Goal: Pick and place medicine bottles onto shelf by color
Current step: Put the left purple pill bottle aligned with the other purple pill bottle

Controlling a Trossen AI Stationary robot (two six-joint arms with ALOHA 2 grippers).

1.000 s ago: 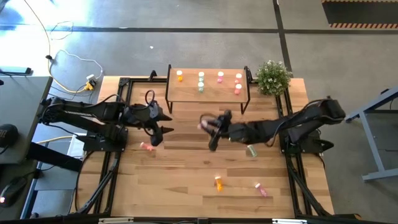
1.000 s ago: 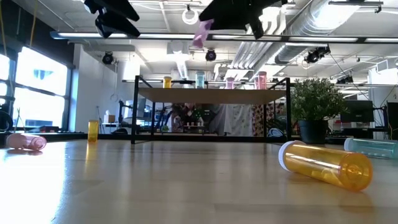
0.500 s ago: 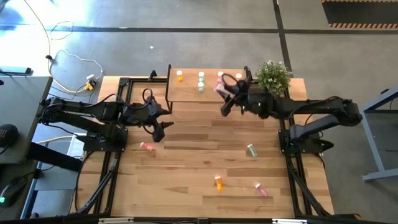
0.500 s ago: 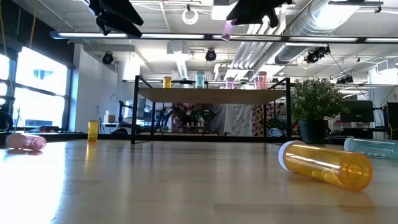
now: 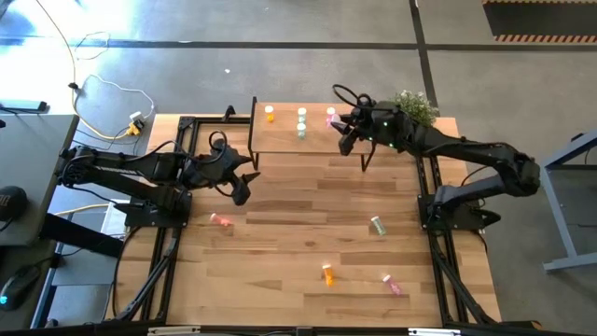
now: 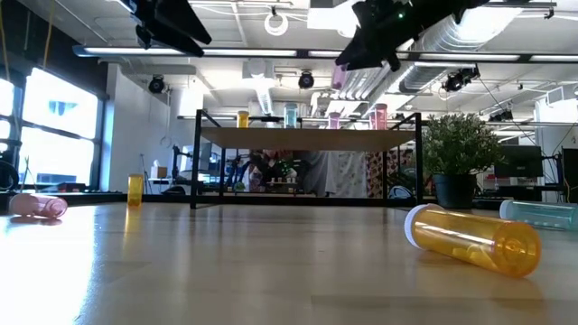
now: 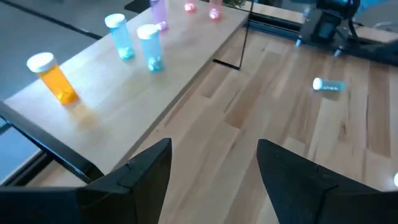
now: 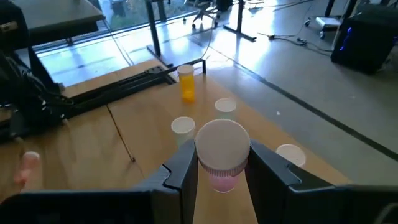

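The pink bottle's lower end (image 8: 223, 184) hangs above the shelf board (image 8: 146, 137), so the bottle would drop if I opened now. My right gripper keeps holding it until it stands there.
The shelf (image 5: 312, 138) stands at the table's far edge and carries an orange bottle (image 5: 270, 114), two green ones (image 5: 301, 122), a purple one and two pink ones, all upright. My right gripper (image 5: 348, 133) hovers over the shelf's right part, shut on a pink bottle (image 8: 222, 155) with a white cap. That bottle hangs above the shelf board (image 6: 307, 137) in the low view. My left gripper (image 5: 241, 187) is open above the table, left of the shelf and near one of its legs, holding nothing. My right gripper pinches the pink bottle between its two fingers (image 8: 185, 167), just below the white cap (image 8: 222, 144), on opposite sides. The bottle is lifted clear above the shelf, and its pink body (image 6: 339, 77) sticks out below the fingers.
Four bottles lie on the tabletop: pink (image 5: 221, 220), green (image 5: 377, 225), orange (image 5: 327, 273) and pink (image 5: 391, 283). A potted plant (image 5: 410, 112) stands right of the shelf, close to the right arm. Black frames run along both table sides.
My right gripper has carried the bottle from above the table's middle toward the far edge and somewhat right, ending over the shelf's right part, higher than a second ago. My left gripper has edged slightly toward the shelf.
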